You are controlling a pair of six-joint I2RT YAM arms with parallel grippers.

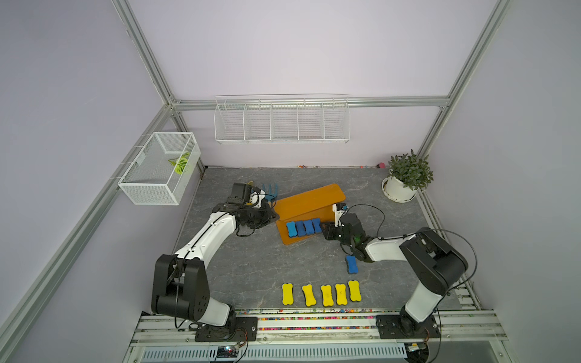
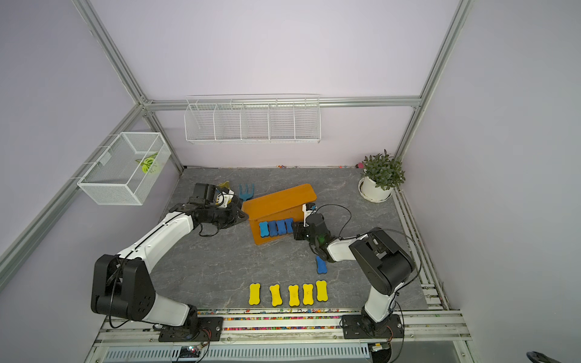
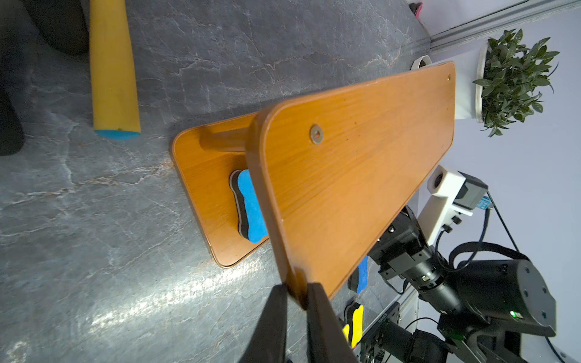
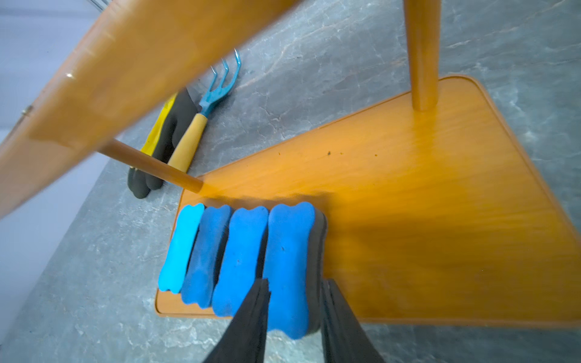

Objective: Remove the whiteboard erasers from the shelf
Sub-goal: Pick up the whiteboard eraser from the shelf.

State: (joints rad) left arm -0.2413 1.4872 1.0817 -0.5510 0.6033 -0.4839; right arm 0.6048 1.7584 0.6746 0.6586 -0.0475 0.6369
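Note:
I need to remove the end blue eraser from the shelf next. My right gripper needs to grab the eraser's side away from the row, near the eraser's front end.
The orange-brown shelf (image 1: pixel 309 201) (image 2: pixel 279 201) stands askew mid-table. My left gripper (image 1: pixel 275 217) (image 3: pixel 298 289) is shut on the edge of its upper tier (image 3: pixel 361 157). Several blue whiteboard erasers (image 1: pixel 300 228) (image 2: pixel 272 228) lie flat in a row on the lower tier (image 4: pixel 408 204). My right gripper (image 1: pixel 323 228) (image 4: pixel 295 283) is open, its fingers close on either side of the end blue eraser (image 4: pixel 289 251), which rests on the shelf. One blue eraser (image 1: pixel 351 264) (image 2: pixel 321 265) lies on the table under the right arm. Several yellow erasers (image 1: pixel 327 295) (image 2: pixel 293 295) lie in a row near the front edge.
A blue hand rake (image 1: pixel 270 190) (image 4: pixel 195 138) and a yellow-and-black glove (image 4: pixel 169 132) lie behind the shelf's left end. A potted plant (image 1: pixel 405 179) stands at the back right. A white wire rack (image 1: pixel 281 122) and a mesh basket (image 1: pixel 157 169) hang on the walls.

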